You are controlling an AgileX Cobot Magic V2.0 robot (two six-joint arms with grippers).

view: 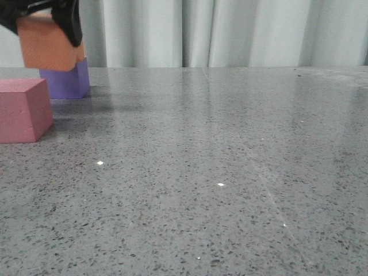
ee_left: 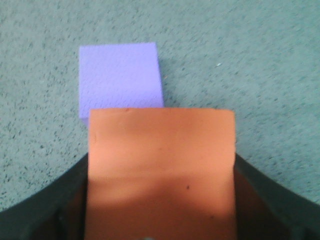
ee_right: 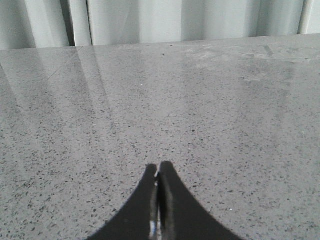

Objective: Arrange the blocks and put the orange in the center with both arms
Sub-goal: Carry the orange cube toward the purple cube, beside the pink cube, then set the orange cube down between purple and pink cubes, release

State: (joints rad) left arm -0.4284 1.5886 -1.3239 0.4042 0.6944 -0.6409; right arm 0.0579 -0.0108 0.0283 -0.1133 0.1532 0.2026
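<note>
The base of the orange cube (view: 49, 49) hangs above the speckled table, so the cube would drop if I opened my left gripper now. I should lower the cube about 6 cm first, then let go of it.
My left gripper (view: 49, 26) is shut on the orange cube (view: 49, 49) and holds it in the air at the far left, above and just in front of the purple cube (view: 68, 80). In the left wrist view the orange cube (ee_left: 161, 165) fills the space between my fingers, and the purple cube (ee_left: 120, 77) lies on the table beyond it. The pink-red cube (view: 23, 109) sits on the table at the left edge, nearer than the purple one. My right gripper (ee_right: 158, 167) is shut and empty over bare table; it does not show in the front view.
The grey speckled table (view: 218, 172) stretches from the cubes to the right. A pale curtain (view: 230, 31) hangs behind the table's far edge.
</note>
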